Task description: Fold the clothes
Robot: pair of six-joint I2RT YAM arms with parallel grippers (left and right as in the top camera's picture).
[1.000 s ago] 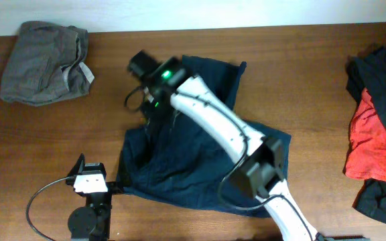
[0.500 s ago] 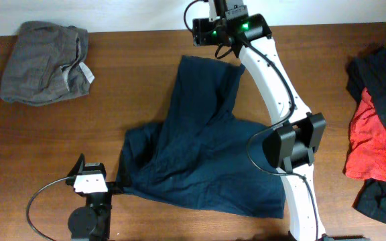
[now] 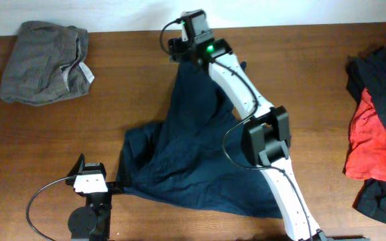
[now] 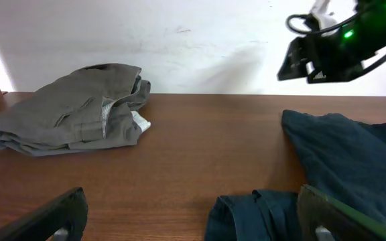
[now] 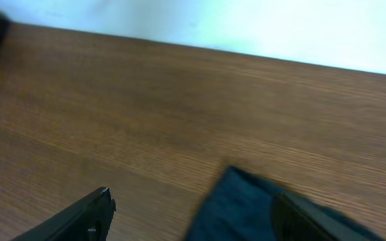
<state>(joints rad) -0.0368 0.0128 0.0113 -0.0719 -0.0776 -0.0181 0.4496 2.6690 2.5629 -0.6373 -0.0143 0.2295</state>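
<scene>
The right gripper should next take hold of the narrow part of the navy garment [image 3: 200, 154] at its far end, so that it can fold that part over the rest of the garment.
The large navy garment [image 3: 200, 154] lies spread across the middle of the table, with one narrow part reaching towards the far edge. My right gripper [image 3: 177, 48] hovers at that far end with its jaws wide open and empty. In the right wrist view [image 5: 196, 217] the navy corner [image 5: 240, 207] lies on the wood between the fingers. My left gripper [image 4: 196, 221] is open and empty, low at the near left [image 3: 84, 167], with a navy fold [image 4: 256, 214] just ahead of it. A folded grey garment [image 3: 44, 61] sits at the far left corner.
A pile of red [image 3: 370, 144] and black [image 3: 380, 70] garments lies at the right edge. The white wall runs along the far table edge. The right arm [image 3: 246, 100] stretches over the navy garment. A black cable [image 3: 42, 197] loops beside the left arm's base.
The right gripper swung from the garment's left side to the far edge, then shifted left along it. The navy garment's upper part stayed stretched towards the far edge. The left arm stayed still.
</scene>
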